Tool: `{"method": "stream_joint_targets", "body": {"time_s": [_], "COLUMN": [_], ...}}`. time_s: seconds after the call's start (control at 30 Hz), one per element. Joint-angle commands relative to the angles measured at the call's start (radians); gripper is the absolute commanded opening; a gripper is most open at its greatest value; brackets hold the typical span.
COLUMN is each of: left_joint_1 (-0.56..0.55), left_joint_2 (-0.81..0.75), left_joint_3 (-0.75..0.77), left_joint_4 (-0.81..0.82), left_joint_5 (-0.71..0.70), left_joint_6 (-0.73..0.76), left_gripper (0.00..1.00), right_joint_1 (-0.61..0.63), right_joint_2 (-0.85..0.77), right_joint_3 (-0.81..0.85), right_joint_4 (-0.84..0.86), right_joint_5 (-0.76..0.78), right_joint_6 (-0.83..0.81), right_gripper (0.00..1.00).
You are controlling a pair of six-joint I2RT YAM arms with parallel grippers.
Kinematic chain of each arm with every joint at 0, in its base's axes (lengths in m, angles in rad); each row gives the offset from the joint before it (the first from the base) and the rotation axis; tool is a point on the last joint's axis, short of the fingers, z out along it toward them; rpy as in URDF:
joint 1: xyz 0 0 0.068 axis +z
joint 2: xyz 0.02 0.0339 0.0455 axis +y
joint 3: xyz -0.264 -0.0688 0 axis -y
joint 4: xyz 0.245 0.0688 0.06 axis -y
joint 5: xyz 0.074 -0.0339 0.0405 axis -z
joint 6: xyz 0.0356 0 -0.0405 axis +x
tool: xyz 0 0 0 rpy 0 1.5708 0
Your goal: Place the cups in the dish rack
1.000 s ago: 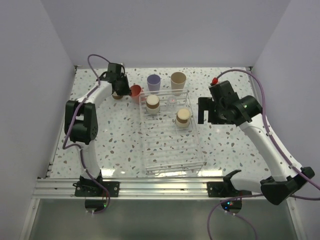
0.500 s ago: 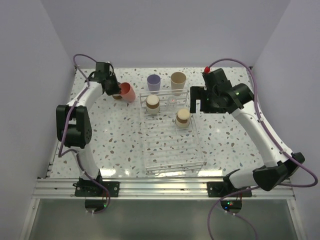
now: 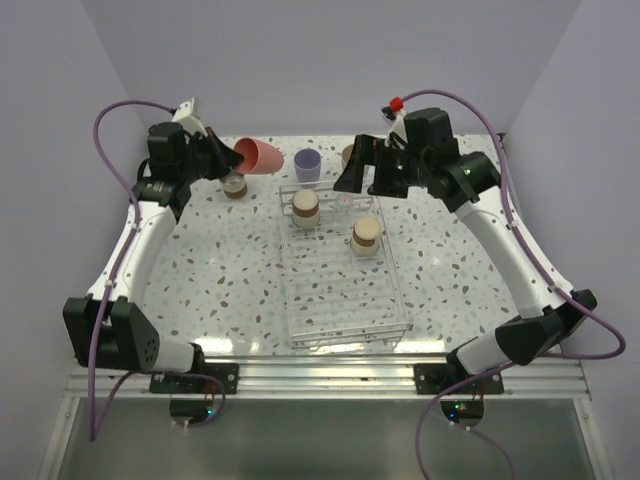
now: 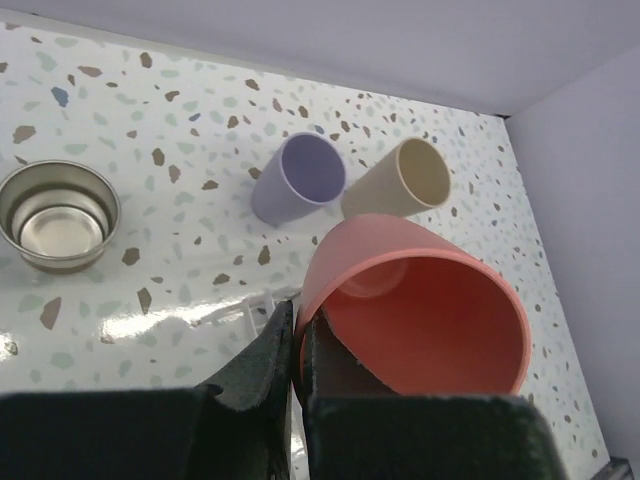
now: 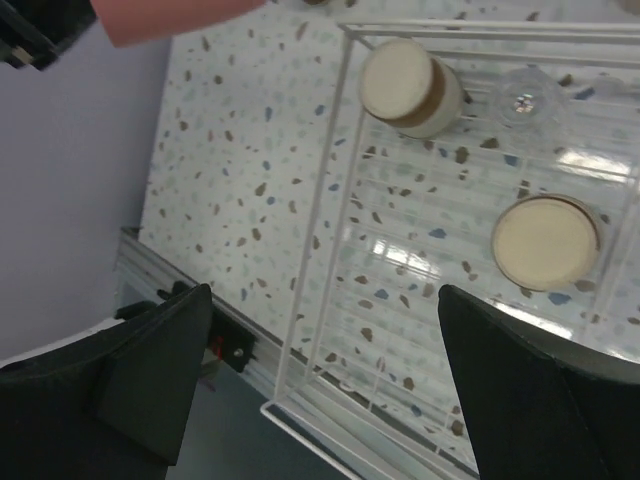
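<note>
The coral-red cup's rim needs to stay free to rest in the dish rack (image 3: 287,270). My right gripper will grab the cup by its base (image 3: 279,161) next.
My left gripper (image 3: 222,157) is shut on the rim of the coral-red cup (image 3: 257,155), held tilted in the air above the table's far left; one finger is inside the cup (image 4: 420,315), one outside. The lavender cup (image 3: 307,163) and beige cup (image 3: 349,153) stand behind the dish rack (image 3: 287,270). Two brown-grey cups (image 3: 305,208) (image 3: 366,236) sit upside down in the rack, with the tiny clear cup (image 3: 345,200) between them. A third brown-grey cup (image 3: 235,186) stands left of the rack. My right gripper (image 3: 362,172) is open and empty above the rack's far end.
The right wrist view looks down on the rack (image 5: 320,230), the two cream bases (image 5: 410,88) (image 5: 545,240) and the clear cup (image 5: 525,98). The rack's near half holds nothing. White walls close in the table on three sides; an aluminium rail (image 3: 320,372) runs along the near edge.
My left gripper has lifted the coral-red cup off the table and drawn back to the left and up. My right gripper has swung left and farther back, over the rack's far end.
</note>
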Motion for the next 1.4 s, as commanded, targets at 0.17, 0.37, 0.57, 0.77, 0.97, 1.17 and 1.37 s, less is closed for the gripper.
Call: {"method": "stream_joint_targets", "body": {"time_s": [0.17, 0.37, 0.57, 0.77, 0.97, 1.17, 1.37], "left_joint_1": [0.002, 0.004, 0.002, 0.002, 0.002, 0.002, 0.002], "left_joint_2": [-0.296, -0.468, -0.537, -0.577, -0.606, -0.606, -0.608], "left_joint_3": [-0.289, -0.366, -0.361, -0.406, -0.487, -0.511, -0.533], "left_joint_4": [0.328, 0.42, 0.46, 0.561, 0.731, 0.774, 0.776], "left_joint_5": [0.299, 0.343, 0.383, 0.385, 0.385, 0.382, 0.373], "left_joint_6": [-0.166, -0.26, -0.329, -0.436, -0.568, -0.599, -0.617], "left_gripper": [0.0, 0.0, 0.0, 0.0, 0.0, 0.0, 0.0], "right_joint_1": [-0.003, -0.002, 0.009, 0.056, 0.11, 0.127, 0.141], "right_joint_2": [-0.05, -0.02, 0.025, 0.042, 0.046, 0.023, -0.001], "right_joint_3": [-0.252, -0.353, -0.346, -0.33, -0.286, -0.313, -0.346], "right_joint_4": [0.681, 1.003, 1.133, 1.219, 1.195, 1.248, 1.321], "right_joint_5": [-0.447, -0.524, -0.511, -0.511, -0.503, -0.5, -0.491], "right_joint_6": [0.412, 0.668, 0.783, 0.857, 0.843, 0.892, 0.941], "right_gripper": [0.98, 0.98, 0.98, 0.98, 0.98, 0.98, 0.74]}}
